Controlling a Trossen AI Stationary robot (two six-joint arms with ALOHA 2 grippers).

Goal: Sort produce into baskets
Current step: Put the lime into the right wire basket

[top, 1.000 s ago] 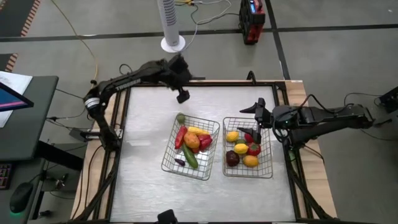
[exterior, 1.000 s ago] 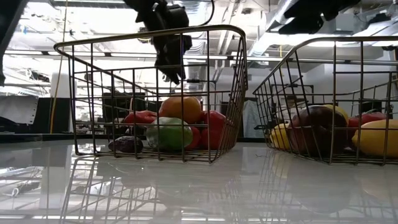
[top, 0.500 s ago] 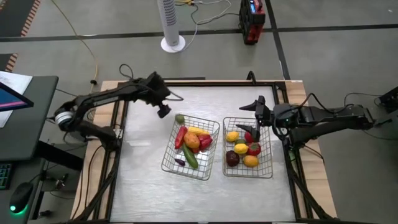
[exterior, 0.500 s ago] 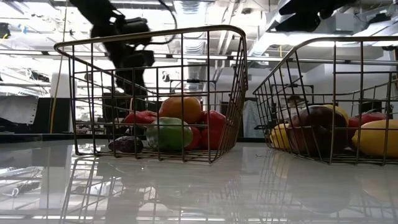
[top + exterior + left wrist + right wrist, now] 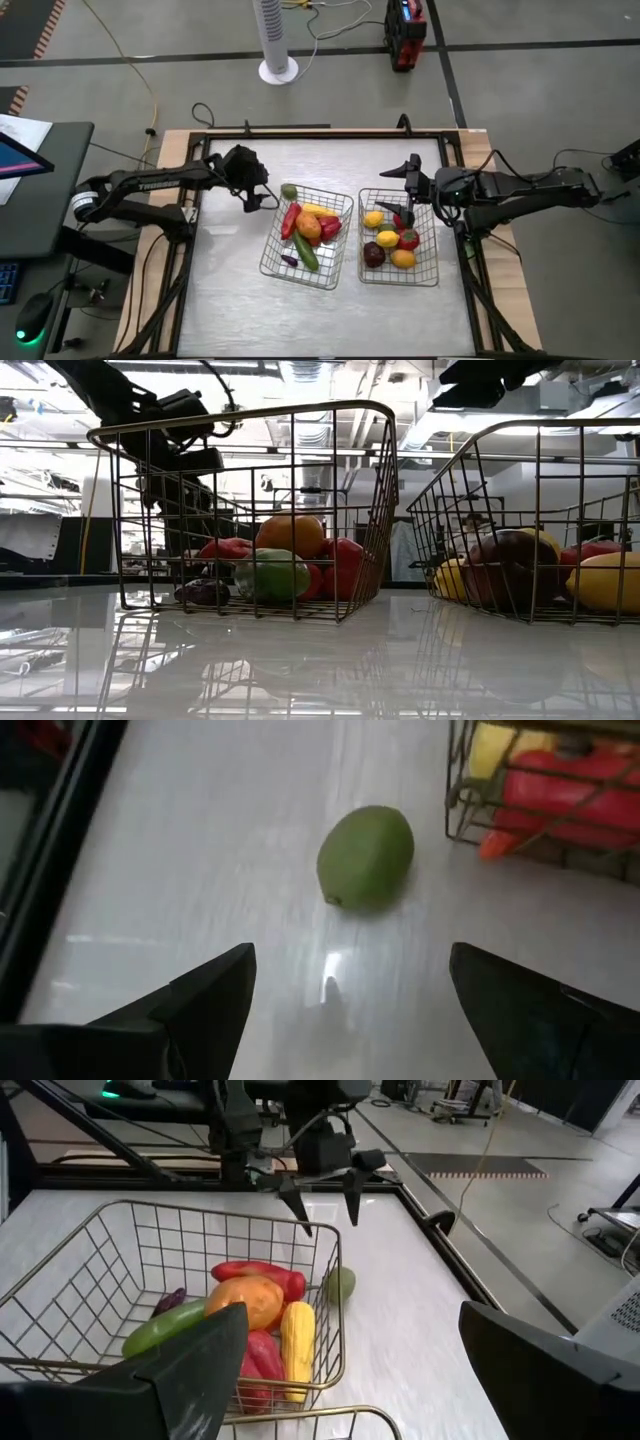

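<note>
The green lime needs to be sorted into a basket, so my left gripper should grab it by its round middle [image 5: 366,857] next and leave its stem end [image 5: 333,900] free.
A green lime [image 5: 289,190] lies on its side on the bare table, just outside the far left corner of the left wire basket [image 5: 272,262]. That basket holds red peppers, an orange piece, a yellow piece, a green cucumber and a small purple piece. The right basket [image 5: 432,270] holds lemons, a red apple and a dark plum. My left gripper [image 5: 255,198] is open and empty, low over the table just left of the lime [image 5: 365,855]. My right gripper [image 5: 402,205] is open and empty, over the right basket's far part.
A black frame [image 5: 300,133] runs around the table. The table's left strip [image 5: 225,270] and near strip are bare of produce. The two baskets stand side by side, a narrow gap between them. A white fan stand [image 5: 277,68] is on the floor beyond the far edge.
My left gripper has swung from over the table's far edge toward the left and near side and gone down, ending low beside the lime, still open. The lime and both baskets have stayed where they were.
</note>
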